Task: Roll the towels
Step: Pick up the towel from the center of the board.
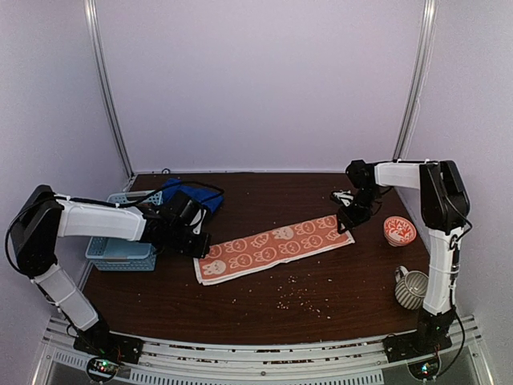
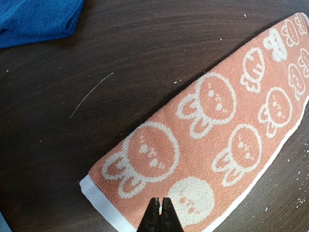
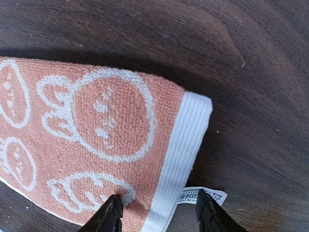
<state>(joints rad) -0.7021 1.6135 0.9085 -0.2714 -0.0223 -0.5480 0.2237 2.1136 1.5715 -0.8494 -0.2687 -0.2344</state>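
Observation:
The orange towel's white end edge (image 3: pixel 162 205) is between my right gripper's fingers, beside the label (image 3: pixel 200 195), so it is time for my right gripper to close on the towel's edge now.
An orange towel with white rabbit pattern (image 1: pixel 272 247) lies flat as a long folded strip across the middle of the table. My left gripper (image 1: pixel 196 243) is shut and empty over its left end (image 2: pixel 159 164), tips together. My right gripper (image 1: pixel 346 222) is open over its right end (image 3: pixel 106 125), one finger on the cloth and the other beside the white label (image 3: pixel 200 195). A royal blue towel (image 1: pixel 192 196) lies crumpled at the back left, also in the left wrist view (image 2: pixel 38 17).
A light blue plastic basket (image 1: pixel 120 249) stands at the left edge beneath my left arm. An orange-and-white patterned bowl (image 1: pixel 399 231) and a grey ribbed mug (image 1: pixel 411 287) sit at the right. Crumbs are scattered on the wood near the front.

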